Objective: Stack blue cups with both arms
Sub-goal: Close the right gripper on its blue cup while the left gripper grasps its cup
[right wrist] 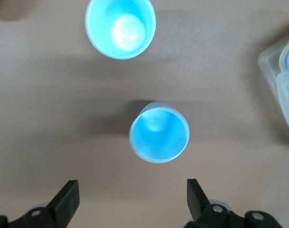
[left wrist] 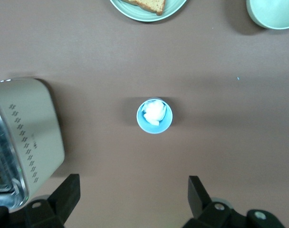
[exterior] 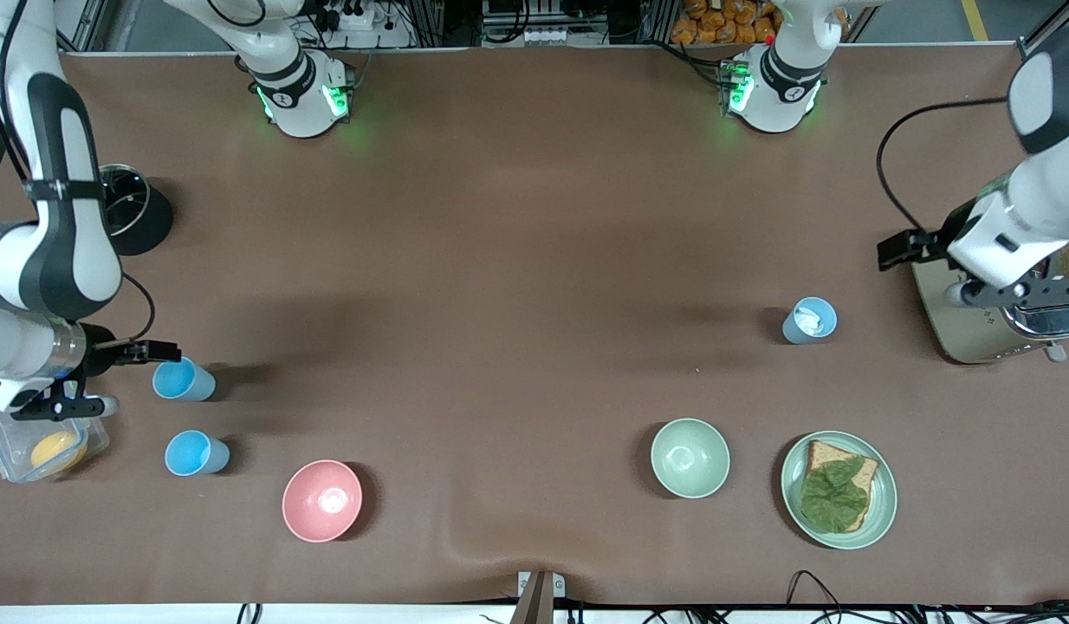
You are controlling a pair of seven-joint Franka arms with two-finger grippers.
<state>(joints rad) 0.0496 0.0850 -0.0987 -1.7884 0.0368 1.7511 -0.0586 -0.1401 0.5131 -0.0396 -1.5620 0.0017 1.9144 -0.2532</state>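
My right gripper grabs the rim of the blue cup beside the clear box next, to stack that cup with another blue cup.
Two sky-blue cups stand upright near the right arm's end of the table, one [exterior: 184, 380] farther from the front camera than the other [exterior: 197, 453]. My right gripper [exterior: 158, 353] hangs open and empty over the table beside the farther cup. In the right wrist view that cup [right wrist: 158, 133] lies ahead of the open gripper [right wrist: 130, 202], with the second cup [right wrist: 120, 28] past it. A duller grey-blue cup [exterior: 809, 321] with a white lump inside stands beside the toaster. My left gripper [exterior: 900, 250] is open and empty above the table near it. The left wrist view shows this cup [left wrist: 154, 115] ahead of the gripper [left wrist: 132, 197].
A pink bowl [exterior: 321, 501] and a pale green bowl [exterior: 689, 458] stand near the front edge. A green plate [exterior: 881, 511] holds bread and a leaf. A toaster [exterior: 959, 338] is under the left arm. A clear box [exterior: 41, 451] and a black pot [exterior: 132, 208] are near the right arm.
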